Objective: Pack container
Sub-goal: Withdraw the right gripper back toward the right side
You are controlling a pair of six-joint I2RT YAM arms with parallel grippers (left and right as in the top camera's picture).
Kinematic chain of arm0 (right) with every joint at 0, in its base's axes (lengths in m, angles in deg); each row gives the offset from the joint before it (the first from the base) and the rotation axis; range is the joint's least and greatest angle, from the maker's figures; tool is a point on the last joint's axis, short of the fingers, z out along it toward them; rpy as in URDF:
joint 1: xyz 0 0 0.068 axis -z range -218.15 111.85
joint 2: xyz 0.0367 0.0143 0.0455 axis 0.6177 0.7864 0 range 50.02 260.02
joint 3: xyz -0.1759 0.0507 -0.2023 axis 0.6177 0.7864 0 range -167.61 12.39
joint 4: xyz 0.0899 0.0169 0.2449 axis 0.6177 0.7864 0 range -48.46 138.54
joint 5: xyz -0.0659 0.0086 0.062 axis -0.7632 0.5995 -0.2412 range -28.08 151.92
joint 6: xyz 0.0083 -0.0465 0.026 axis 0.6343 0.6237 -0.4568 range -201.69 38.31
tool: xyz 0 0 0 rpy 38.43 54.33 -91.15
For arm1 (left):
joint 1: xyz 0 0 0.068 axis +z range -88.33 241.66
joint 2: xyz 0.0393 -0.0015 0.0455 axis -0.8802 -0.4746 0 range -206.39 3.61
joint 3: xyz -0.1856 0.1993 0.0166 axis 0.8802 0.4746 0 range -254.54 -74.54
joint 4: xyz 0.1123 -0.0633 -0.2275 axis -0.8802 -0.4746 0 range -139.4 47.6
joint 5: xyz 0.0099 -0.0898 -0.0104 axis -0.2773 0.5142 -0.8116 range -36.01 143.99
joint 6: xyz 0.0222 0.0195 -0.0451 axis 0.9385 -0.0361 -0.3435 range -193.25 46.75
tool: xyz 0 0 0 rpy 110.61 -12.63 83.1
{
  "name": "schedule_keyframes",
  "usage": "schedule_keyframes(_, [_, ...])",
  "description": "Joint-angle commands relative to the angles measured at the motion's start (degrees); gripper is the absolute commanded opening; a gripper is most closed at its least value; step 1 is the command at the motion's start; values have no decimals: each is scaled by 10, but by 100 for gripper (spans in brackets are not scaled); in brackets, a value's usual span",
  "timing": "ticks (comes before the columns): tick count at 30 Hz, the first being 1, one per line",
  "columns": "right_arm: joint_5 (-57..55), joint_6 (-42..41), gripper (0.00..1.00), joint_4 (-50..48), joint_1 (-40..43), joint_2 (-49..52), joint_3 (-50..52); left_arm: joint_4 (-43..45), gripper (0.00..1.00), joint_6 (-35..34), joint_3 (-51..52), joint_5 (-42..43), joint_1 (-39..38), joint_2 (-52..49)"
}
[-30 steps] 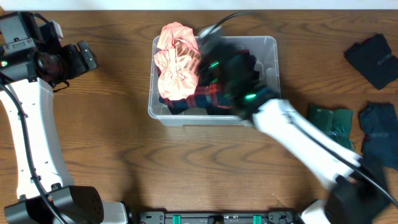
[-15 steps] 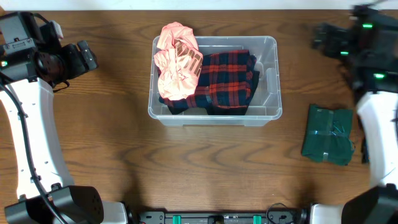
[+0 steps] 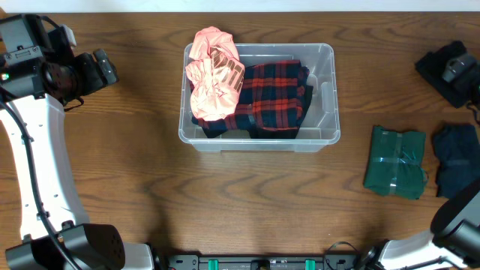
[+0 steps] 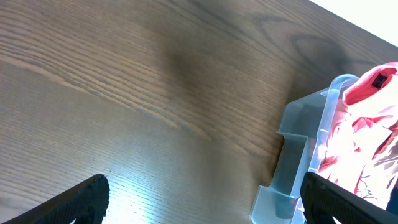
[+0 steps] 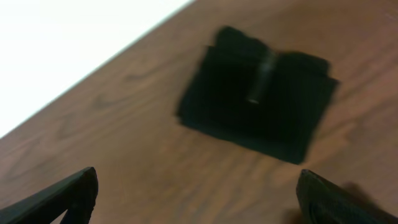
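Observation:
My right gripper will next pick up the black folded cloth by its near edge, opposite the cloth's strip, so that the cloth's body stays free for the container.
The clear container (image 3: 259, 140) stands at the table's middle. A pink garment (image 3: 214, 75) bulges over its left end and a red plaid garment (image 3: 274, 99) lies beside it inside. My left gripper (image 3: 105, 69) hovers open to the left of the bin. In its wrist view the container's corner (image 4: 297, 155) and the pink garment (image 4: 367, 134) show at the right edge. My right gripper (image 3: 451, 69) is open at the far right, over a black folded cloth (image 5: 258, 93). Nothing sits between the fingers of the right gripper (image 5: 199, 199).
A green folded cloth (image 3: 395, 161) lies right of the container, with a dark blue cloth (image 3: 454, 159) beside it near the right edge. The black folded cloth (image 3: 429, 71) sits at the back right corner. The table's far edge runs close behind it.
My right arm has swung from over the container to the far right and its jaws have opened. The red plaid garment stays in the bin. The left arm has not moved.

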Motion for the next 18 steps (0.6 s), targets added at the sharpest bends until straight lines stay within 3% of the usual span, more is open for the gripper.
schedule_keyframes(1, [14, 17, 99, -17, 29, 30, 2, 0, 98, 10, 3, -1, 2, -1])
schedule_keyframes(18, [22, 17, 93, -146, 78, 156, 2, 0, 98, 10, 3, -1, 2, -1])
